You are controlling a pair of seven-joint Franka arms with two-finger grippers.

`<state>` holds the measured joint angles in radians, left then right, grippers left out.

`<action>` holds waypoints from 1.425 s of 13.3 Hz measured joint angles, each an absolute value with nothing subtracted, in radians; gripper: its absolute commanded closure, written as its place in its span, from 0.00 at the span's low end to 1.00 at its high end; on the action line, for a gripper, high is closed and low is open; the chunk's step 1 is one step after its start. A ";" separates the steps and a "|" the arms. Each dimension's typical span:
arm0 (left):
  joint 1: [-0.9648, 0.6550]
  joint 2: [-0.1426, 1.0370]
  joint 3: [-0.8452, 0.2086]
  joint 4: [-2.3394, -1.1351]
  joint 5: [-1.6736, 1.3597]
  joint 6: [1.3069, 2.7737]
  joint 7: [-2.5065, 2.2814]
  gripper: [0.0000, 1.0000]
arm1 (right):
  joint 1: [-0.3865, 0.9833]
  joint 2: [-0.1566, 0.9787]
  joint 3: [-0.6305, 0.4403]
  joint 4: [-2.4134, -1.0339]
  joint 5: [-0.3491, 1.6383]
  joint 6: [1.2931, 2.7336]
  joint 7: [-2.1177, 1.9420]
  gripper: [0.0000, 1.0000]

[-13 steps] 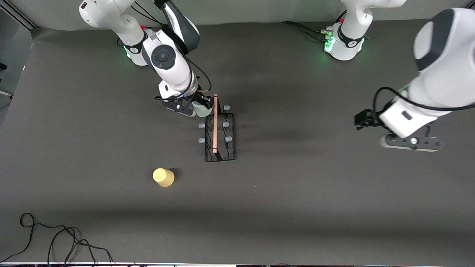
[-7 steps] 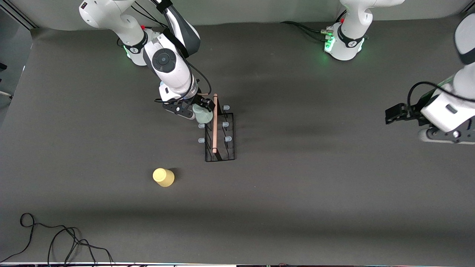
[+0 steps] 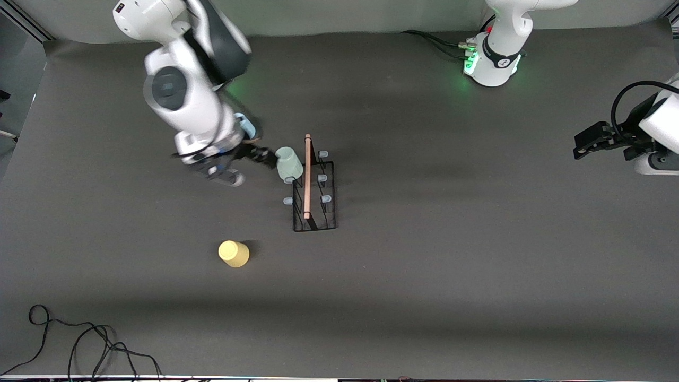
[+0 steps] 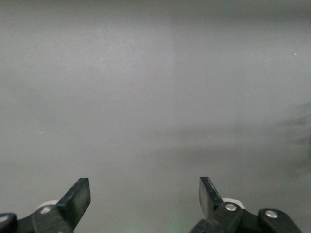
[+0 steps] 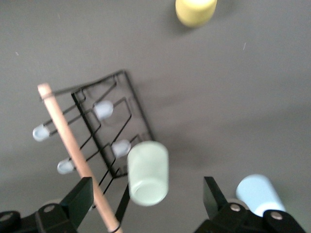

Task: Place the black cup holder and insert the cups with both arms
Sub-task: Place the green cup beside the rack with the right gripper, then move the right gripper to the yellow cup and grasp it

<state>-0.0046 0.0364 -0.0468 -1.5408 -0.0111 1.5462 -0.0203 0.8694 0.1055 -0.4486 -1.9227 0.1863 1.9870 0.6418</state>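
My right gripper grabs the yellow cup by its side (image 3: 240, 255) next, to hang that cup on the black cup holder (image 3: 315, 197).
The black cup holder (image 3: 315, 197) stands mid-table with its wooden rod handle (image 3: 307, 175) on top; it also shows in the right wrist view (image 5: 104, 128). The pale green cup (image 3: 289, 163) hangs on a capped prong of the holder on the side toward the right arm, also in the right wrist view (image 5: 148, 178). My right gripper (image 3: 254, 155) (image 5: 146, 190) is open and empty, just clear of that cup. The pale blue cup (image 3: 247, 125) (image 5: 259, 194) stands beside the right wrist. The yellow cup (image 3: 233, 253) (image 5: 195, 10) stands nearer the front camera. My left gripper (image 3: 590, 142) (image 4: 143, 189) is open and empty over bare table.
A black cable (image 3: 79, 345) lies coiled near the table's front edge at the right arm's end. The left arm's base (image 3: 493, 58) stands along the top edge. The dark mat (image 3: 451, 254) stretches between the holder and the left gripper.
My right gripper has let go of the green cup, leaving it on the holder's prong, and pulled back toward the right arm's end. The left gripper has drawn farther toward its end of the table.
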 measured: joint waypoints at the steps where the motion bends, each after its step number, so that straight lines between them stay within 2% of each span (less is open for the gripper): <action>1: -0.005 0.036 -0.047 -1.543 -0.011 1.546 -0.021 0.00 | 0.866 0.122 -0.498 -1.913 0.186 1.990 0.550 0.00; 3: -0.005 0.036 -0.048 -1.547 -0.011 1.544 -0.029 0.00 | 0.835 0.194 -0.565 -1.887 0.200 2.026 0.403 0.00; 6: -0.005 0.036 -0.049 -1.548 -0.011 1.536 -0.049 0.00 | 0.746 0.360 -0.572 -1.823 0.328 2.111 0.249 0.00; 10: -0.005 0.032 -0.049 -1.548 -0.009 1.531 -0.052 0.00 | 0.712 0.583 -0.571 -1.715 0.449 2.213 0.190 0.00; 13: -0.005 0.029 -0.049 -1.548 -0.005 1.530 -0.052 0.00 | 0.712 0.681 -0.565 -1.692 0.467 2.297 0.189 0.00; 17: -0.005 0.028 -0.050 -1.548 -0.003 1.529 -0.052 0.00 | 0.712 0.741 -0.553 -1.683 0.530 2.321 0.186 0.00; 18: -0.005 0.028 -0.051 -1.548 -0.003 1.529 -0.052 0.00 | 0.712 0.751 -0.551 -1.683 0.538 2.323 0.185 0.29; 19: -0.005 0.028 -0.051 -1.548 -0.002 1.529 -0.052 0.00 | 0.712 0.759 -0.550 -1.683 0.540 2.326 0.183 0.99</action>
<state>-0.0051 0.0278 -0.0512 -1.5481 -0.0022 1.5290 -0.0525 0.7123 0.7591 -0.5498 -1.6829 0.5403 2.3258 0.1833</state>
